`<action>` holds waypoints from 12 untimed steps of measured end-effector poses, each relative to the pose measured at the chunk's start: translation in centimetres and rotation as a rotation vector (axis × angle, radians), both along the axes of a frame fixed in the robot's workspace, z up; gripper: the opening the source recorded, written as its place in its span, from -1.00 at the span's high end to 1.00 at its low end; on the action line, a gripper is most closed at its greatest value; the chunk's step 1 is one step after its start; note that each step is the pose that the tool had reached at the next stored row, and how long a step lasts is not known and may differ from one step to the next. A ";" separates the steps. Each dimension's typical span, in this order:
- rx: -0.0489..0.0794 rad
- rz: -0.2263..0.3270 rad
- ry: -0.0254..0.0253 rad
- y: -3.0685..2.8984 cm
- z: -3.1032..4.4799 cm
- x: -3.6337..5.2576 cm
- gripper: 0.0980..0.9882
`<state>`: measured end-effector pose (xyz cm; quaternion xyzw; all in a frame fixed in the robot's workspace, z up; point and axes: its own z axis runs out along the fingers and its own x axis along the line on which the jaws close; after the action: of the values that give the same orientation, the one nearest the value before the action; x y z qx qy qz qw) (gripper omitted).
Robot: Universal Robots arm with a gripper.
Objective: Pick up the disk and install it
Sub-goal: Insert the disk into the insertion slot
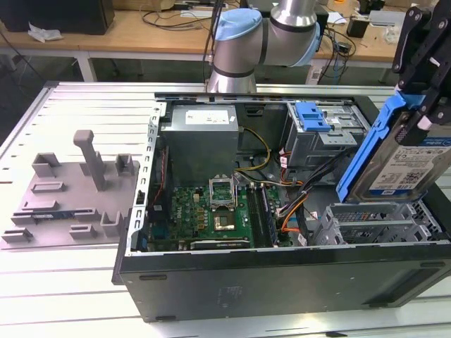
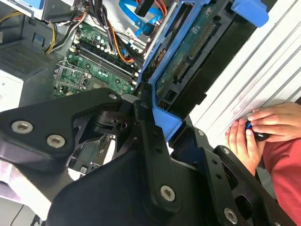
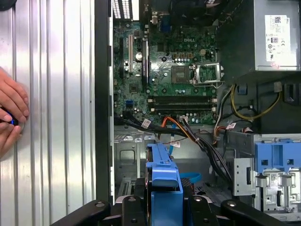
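The disk's lower edge (image 1: 377, 198) hangs above the metal drive cage (image 1: 373, 224) in the exterior view, so my gripper lowers the disk before releasing it.
The disk (image 1: 398, 163), silver-grey with a white-and-blue label and a blue frame, hangs tilted at the exterior view's right, above the metal drive cage (image 1: 373, 224) of the open computer case (image 1: 282, 285). My black gripper (image 1: 421, 116) is shut on the disk's upper end. In the second wrist view the disk (image 2: 188, 61) turns its green circuit side up, held in the gripper (image 2: 153, 120). The first wrist view has the disk (image 3: 163, 176) edge-on between the fingers (image 3: 136, 207), over the cage floor.
Inside the case are the green motherboard (image 1: 211, 211), the grey power supply box (image 1: 204, 134), a blue latch tab (image 1: 312, 116) and loose cables (image 1: 289, 204). A grey fixture (image 1: 77, 190) lies at the exterior view's left. A person's hands (image 3: 11, 113) rest on the ribbed table beside the case.
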<state>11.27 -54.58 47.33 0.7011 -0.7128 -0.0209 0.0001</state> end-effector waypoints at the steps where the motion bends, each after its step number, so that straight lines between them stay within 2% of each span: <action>1: -0.001 0.000 0.0000 0.00 -0.06 0.00 0.39; 12: -0.008 0.003 0.0000 0.00 -0.46 0.01 0.39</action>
<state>11.27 -54.58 46.87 0.7023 -0.7117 -0.0179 0.0030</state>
